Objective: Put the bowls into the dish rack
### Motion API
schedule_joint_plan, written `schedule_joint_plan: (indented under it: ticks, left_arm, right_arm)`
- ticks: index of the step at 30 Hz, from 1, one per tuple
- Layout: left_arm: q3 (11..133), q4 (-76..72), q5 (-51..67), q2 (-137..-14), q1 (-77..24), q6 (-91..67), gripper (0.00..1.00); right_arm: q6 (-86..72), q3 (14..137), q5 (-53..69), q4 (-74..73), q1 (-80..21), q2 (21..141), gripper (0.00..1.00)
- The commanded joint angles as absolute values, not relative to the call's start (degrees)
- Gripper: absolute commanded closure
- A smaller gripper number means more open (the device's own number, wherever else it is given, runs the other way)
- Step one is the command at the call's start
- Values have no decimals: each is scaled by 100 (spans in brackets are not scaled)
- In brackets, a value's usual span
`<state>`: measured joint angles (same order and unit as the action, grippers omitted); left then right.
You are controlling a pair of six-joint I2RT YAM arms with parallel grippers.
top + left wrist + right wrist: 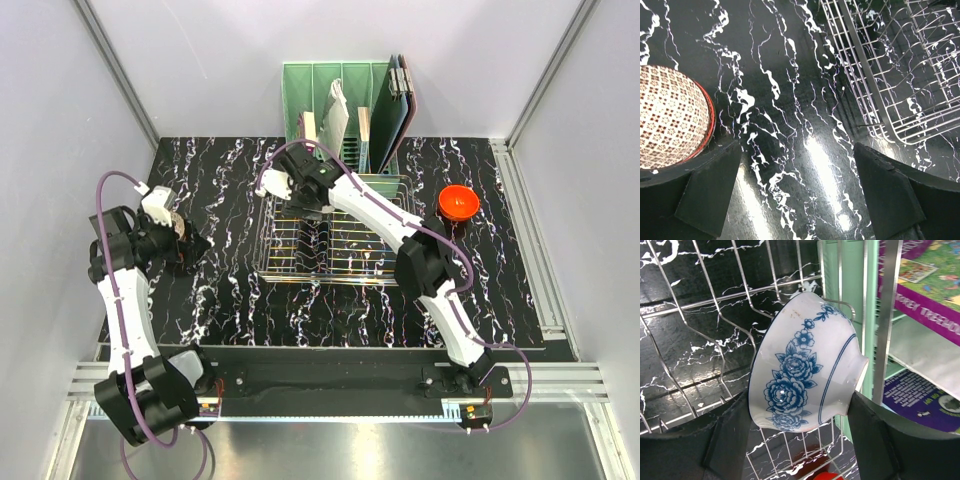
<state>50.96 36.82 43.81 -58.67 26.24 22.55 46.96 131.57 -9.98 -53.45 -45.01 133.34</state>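
My right gripper is ready to open: the bowl's rim lies along bent wires, its foot by the rack's bar, so the bowl would end inside the rack.
My right gripper (801,405) is shut on a white bowl with blue flowers (805,365). The bowl lies on its side, one finger at its rim and the other at its foot. It rests in the back left part of the chrome wire dish rack (335,245), where the right gripper (287,186) reaches in the top view. A glossy orange-red bowl (458,203) stands on the table right of the rack. My left gripper (796,147) is open over bare marble, with a cream lattice bowl (670,117) just outside its left finger. The rack's corner (890,75) lies to its upper right.
A green slotted organizer (340,100) holding boards and flat books stands right behind the rack. A colourful box or book (920,285) sits in it close to the held bowl. Grey walls and aluminium rails enclose the black marble table (230,300).
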Motion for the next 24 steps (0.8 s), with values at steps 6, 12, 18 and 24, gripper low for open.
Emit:
schedule_joint_plan:
  ticks: [6,12,18,24]
  left_arm:
    - [5045,3586,4728,-5994,2777,2452,1]
    - [5036,3621,4781,-5994,2821,2487,1]
    - [5010,3674,4825,-5959,2874,2549,1]
    - [5185,3867,4965,-5889,2883,2795,1]
  right_arm:
    - [5124,13316,-1046,-5142,-4579,13289,27]
    - [5115,13298,-1107,-5142,-4579,13263,0]
    - [4993,13298,-1151,-5159,-4579,13079,0]
    - [4642,13228,-941,-5440,-4562,12280,0]
